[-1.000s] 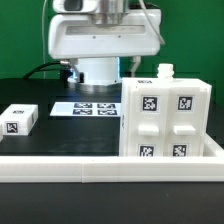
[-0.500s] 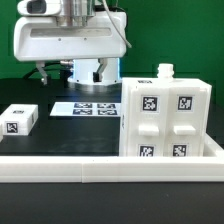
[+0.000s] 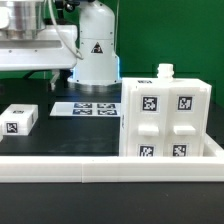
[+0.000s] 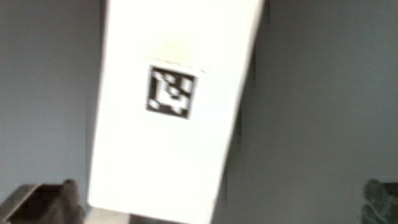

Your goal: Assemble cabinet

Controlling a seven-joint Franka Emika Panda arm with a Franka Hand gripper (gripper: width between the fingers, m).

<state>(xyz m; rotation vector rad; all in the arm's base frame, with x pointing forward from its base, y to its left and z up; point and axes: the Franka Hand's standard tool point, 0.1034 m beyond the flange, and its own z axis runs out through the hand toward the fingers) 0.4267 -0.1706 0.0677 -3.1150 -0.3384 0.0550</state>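
Observation:
Next, my gripper picks up the small white tagged part by its long sides to assemble the cabinet's top (image 3: 166,82).
The cabinet (image 3: 165,120), a large white box with tagged blocks on its front face, stands at the exterior view's right with a small white knob (image 3: 165,72) on top. A small white tagged part (image 3: 20,118) lies at the exterior view's left. My hand (image 3: 35,48) hangs high at the upper left, above that side; one fingertip shows below it in that view. In the wrist view my gripper (image 4: 214,200) is open, with the fingers (image 4: 45,200) wide apart. A long white part with one tag (image 4: 178,110) lies below, nearer one finger and untouched.
The marker board (image 3: 88,107) lies flat behind the cabinet's left side, in front of the arm's white base (image 3: 97,55). A long white border rail (image 3: 110,170) runs along the table's front. The table top is black.
My hand has moved steadily toward the exterior view's left, from above the marker board to above the small tagged part. The cabinet and the small part have not moved.

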